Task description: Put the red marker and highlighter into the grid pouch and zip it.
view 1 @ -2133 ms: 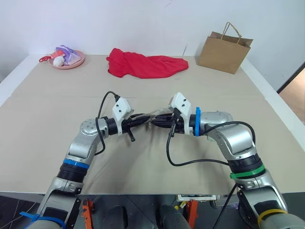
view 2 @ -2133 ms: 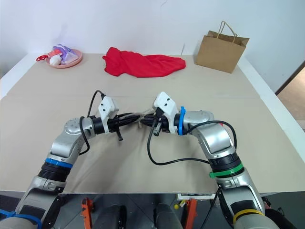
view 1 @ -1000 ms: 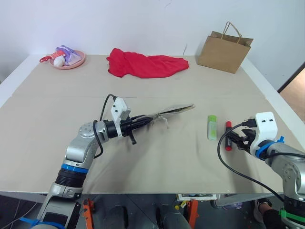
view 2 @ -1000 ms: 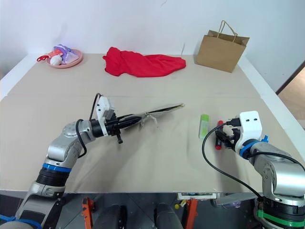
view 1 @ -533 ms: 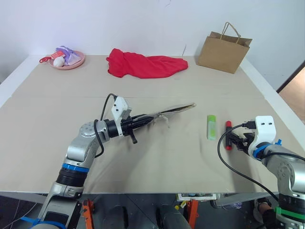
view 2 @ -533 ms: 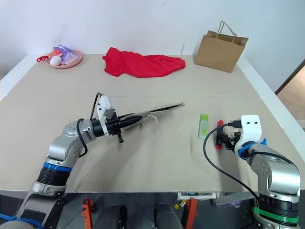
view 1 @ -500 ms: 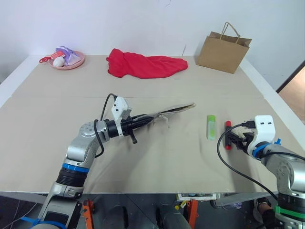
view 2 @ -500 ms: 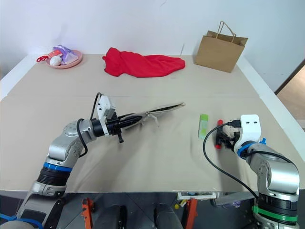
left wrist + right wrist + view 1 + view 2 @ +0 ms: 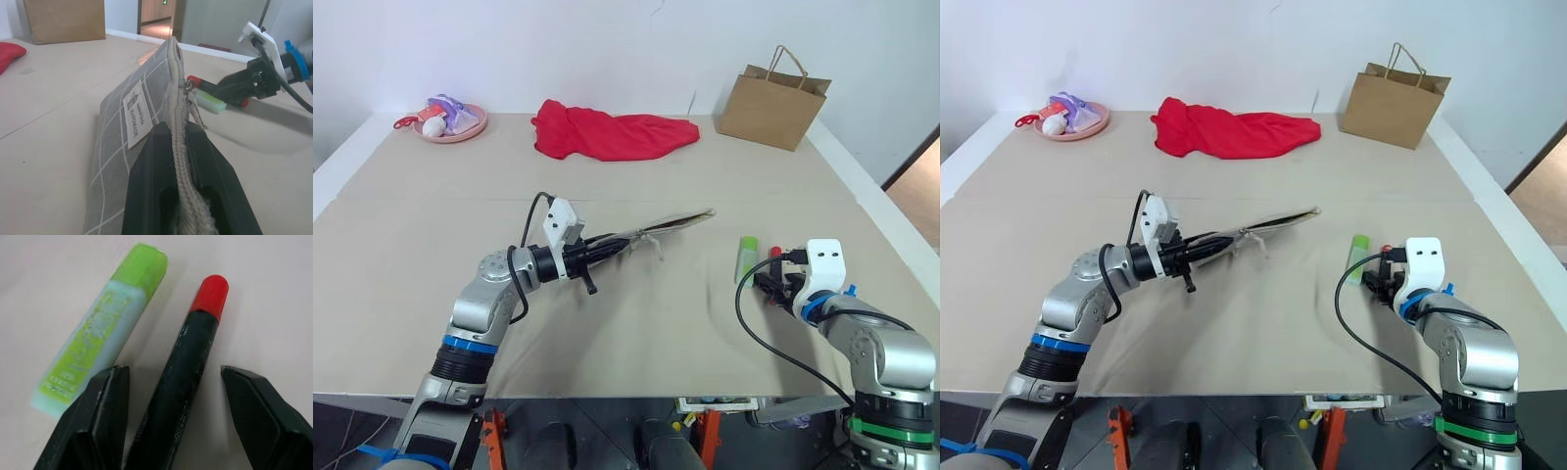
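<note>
The fingers of my right gripper stand beside the marker's black body (image 9: 178, 377), below the marker's red end, and closing now would catch the marker, so my right gripper closes next.
My left gripper (image 9: 610, 249) is shut on the zipper edge of the grid pouch (image 9: 668, 226) and holds it edge-up just above the table's middle. The left wrist view looks along the grey pouch (image 9: 120, 127) with its white label. The light-green highlighter (image 9: 746, 258) lies on the table to the right. Beside it lies the red marker (image 9: 195, 352), black with a red end. My right gripper (image 9: 173, 373) is open and low over the marker, one finger on each side of it with gaps showing. The left finger (image 9: 105, 416) stands between marker and highlighter (image 9: 102, 340).
A red cloth (image 9: 612, 133) lies at the back middle, and a brown paper bag (image 9: 773, 96) stands at the back right. A pink plate (image 9: 473, 133) with small items sits at the back left. The table's right edge runs close to the right arm.
The right gripper has moved leftwards, so its fingers now straddle the marker. The left gripper and pouch have stayed put.
</note>
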Robot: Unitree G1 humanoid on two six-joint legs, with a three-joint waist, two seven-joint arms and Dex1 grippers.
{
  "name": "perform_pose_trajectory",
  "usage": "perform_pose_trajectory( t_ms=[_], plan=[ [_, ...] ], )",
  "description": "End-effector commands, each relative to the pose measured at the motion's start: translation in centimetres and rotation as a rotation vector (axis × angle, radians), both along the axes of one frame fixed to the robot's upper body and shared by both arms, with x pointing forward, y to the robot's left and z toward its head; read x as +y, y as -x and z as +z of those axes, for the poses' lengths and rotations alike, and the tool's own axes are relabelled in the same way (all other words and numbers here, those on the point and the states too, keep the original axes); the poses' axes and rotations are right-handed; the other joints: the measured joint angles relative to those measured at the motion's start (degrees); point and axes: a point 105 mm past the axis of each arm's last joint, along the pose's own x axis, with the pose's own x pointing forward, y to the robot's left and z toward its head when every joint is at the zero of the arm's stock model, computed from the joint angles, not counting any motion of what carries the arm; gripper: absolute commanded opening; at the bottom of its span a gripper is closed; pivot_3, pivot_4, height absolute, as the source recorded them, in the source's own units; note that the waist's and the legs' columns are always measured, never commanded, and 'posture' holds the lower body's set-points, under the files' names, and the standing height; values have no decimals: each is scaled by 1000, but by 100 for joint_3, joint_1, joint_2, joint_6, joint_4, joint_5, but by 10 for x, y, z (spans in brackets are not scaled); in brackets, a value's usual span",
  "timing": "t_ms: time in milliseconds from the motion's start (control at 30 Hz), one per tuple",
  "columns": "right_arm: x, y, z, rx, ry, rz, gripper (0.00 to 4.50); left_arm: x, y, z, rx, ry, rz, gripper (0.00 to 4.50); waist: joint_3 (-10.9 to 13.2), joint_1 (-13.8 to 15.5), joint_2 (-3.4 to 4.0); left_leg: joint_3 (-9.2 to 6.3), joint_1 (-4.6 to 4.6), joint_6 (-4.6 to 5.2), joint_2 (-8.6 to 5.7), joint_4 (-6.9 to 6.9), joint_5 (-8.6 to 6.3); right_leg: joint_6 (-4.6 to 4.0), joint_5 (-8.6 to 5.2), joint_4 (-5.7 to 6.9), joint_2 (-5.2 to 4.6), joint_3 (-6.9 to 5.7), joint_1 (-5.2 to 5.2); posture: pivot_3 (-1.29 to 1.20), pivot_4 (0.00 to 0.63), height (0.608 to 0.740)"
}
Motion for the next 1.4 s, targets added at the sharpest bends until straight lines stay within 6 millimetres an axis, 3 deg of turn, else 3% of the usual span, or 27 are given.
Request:
perform_pose_trajectory(
  t_ms=[33,67,233,433,533,600,700,800,867,1067,1400],
  plan=[
    [-6,5,-12,38,11,-31,2726,0,2,10,-36,27,-5,0,0,-1,0,0,3,0,0,0,0,3,-2,0,0,-2,4,0,150,740],
    [-9,6,-13,39,14,-41,2554,0,2,10,-36,27,-5,0,0,-1,0,1,8,0,0,0,0,3,-3,-2,0,-4,11,0,150,740],
    [-16,7,-10,19,28,-51,556,0,2,11,-39,23,-5,0,0,-1,-1,0,26,0,0,0,0,1,-5,-6,-1,-11,34,0,150,740],
    [-28,2,7,-45,53,-90,556,0,2,12,-41,23,-11,0,0,3,-1,0,26,0,-3,1,0,4,-6,-9,-6,-10,38,0,150,740],
    [-28,-9,53,-231,39,-75,556,0,2,12,-39,22,-13,0,4,1,6,0,25,0,-6,1,0,5,-5,-11,-8,-6,36,0,150,740],
    [-18,-11,89,-362,47,7,556,0,2,12,-39,22,-14,0,6,-8,11,0,22,0,-7,-1,0,9,-3,-11,-8,4,29,0,150,740],
    [33,6,133,-516,159,356,556,0,2,12,-37,22,-17,0,8,-17,14,0,24,2,-6,-13,-1,10,-4,-12,-3,10,22,0,150,740],
    [75,34,127,-476,331,690,556,0,2,13,-37,21,-20,0,5,-13,7,-1,32,1,-5,-46,-1,1,-16,-23,0,-5,25,0,150,740],
    [84,44,112,-392,481,830,556,-1,2,13,-37,21,-24,0,3,-2,4,-10,37,1,1,-64,-1,-10,-22,-42,3,-25,36,0,150,740],
    [72,31,103,-367,785,885,556,-3,1,14,-40,22,-30,0,6,-4,2,-2,33,0,-7,-63,-1,5,-9,-68,-13,-1,35,0,150,740],
    [76,24,105,-410,812,931,556,-3,4,9,-44,1,-44,0,7,7,1,0,33,-2,-5,-61,0,5,1,-75,-9,3,37,0,150,740]
  ],
)
